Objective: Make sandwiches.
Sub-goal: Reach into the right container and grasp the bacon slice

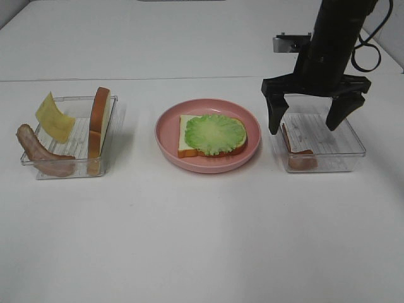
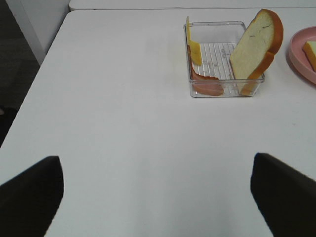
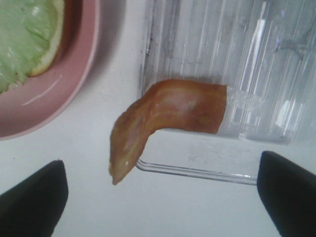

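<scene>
The bacon strip's raised end (image 1: 286,134) (image 3: 123,150) leans up over the side of the clear tray, and the rest of the strip lies slack inside. My right gripper should grab that raised end next.
A pink plate (image 1: 165,136) in the middle of the table holds a white bread slice (image 1: 187,144) topped by a green lettuce leaf (image 1: 214,132). My right gripper (image 1: 303,126) hangs open over the right clear tray (image 1: 353,150), where a bacon strip (image 1: 297,150) leans over the wall nearest the plate. In the right wrist view that bacon strip (image 3: 173,111) droops over the tray (image 3: 247,54) edge between my open gripper (image 3: 162,197) fingers. The left gripper (image 2: 157,197) is open over bare table, well short of the left tray (image 2: 217,54).
The left tray (image 1: 79,144) holds a yellow cheese slice (image 1: 53,118), a bacon strip (image 1: 38,151) hanging over its edge and an upright bread slice (image 1: 99,117). The left wrist view shows the table's edge and dark floor beyond it.
</scene>
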`<state>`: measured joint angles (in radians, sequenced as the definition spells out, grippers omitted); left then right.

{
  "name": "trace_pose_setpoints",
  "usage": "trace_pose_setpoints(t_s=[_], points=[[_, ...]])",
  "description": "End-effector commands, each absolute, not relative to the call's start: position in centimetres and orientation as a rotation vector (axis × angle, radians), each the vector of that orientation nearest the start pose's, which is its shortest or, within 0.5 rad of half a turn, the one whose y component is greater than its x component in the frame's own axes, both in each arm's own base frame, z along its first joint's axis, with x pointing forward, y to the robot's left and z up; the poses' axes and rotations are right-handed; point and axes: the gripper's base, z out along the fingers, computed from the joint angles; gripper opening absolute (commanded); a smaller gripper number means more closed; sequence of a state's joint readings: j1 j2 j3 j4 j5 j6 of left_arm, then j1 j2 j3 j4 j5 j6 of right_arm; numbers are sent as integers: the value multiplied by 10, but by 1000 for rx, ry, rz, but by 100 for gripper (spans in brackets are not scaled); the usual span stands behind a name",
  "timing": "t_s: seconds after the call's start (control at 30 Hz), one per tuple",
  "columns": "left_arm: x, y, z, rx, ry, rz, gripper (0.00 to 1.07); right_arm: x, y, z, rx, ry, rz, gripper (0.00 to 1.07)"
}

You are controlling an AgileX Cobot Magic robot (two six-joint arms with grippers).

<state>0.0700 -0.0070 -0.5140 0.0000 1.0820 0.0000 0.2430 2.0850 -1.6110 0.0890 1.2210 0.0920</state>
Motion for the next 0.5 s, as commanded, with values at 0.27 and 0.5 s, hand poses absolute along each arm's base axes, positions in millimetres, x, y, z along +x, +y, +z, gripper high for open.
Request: trace_pose_setpoints(t_s=[0.27,0.5], points=[[-11,0,280,-75,2019,55,98,399,110,172,-168,3124,233,94],[-11,0,280,-75,2019,55,98,401,110,154,-166,3166,223,88]])
